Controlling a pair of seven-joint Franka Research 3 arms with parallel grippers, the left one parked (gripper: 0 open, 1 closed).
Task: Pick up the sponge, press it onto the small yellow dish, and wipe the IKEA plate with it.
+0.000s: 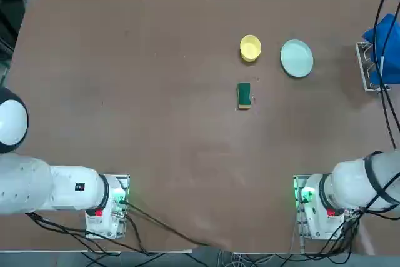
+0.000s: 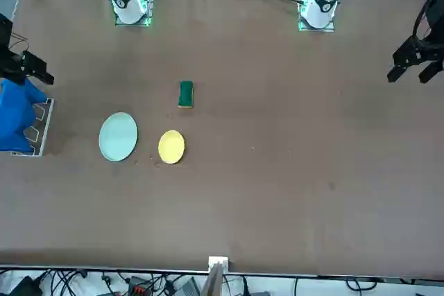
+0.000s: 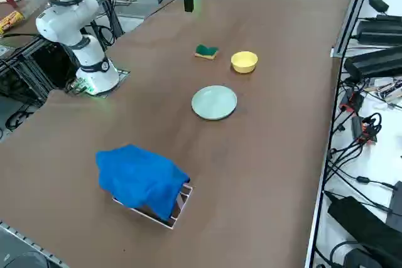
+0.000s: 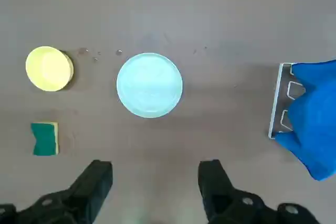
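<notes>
My right gripper grabs the green sponge's middle next, to wipe the IKEA plate.
The sponge lies flat on the brown table, green side up, nearer the robot than the small yellow dish. To the dish's right, a short gap away, sits the pale mint IKEA plate. In the right wrist view my right gripper hangs high above the table, open, with nothing between its fingers. That view looks down on the plate, the yellow dish and the sponge. The gripper touches none of them.
A blue cloth lies draped over a small metal rack at the table's right edge, beyond the plate. A few small specks dot the table between dish and plate. Cables run along the table's far edge.
</notes>
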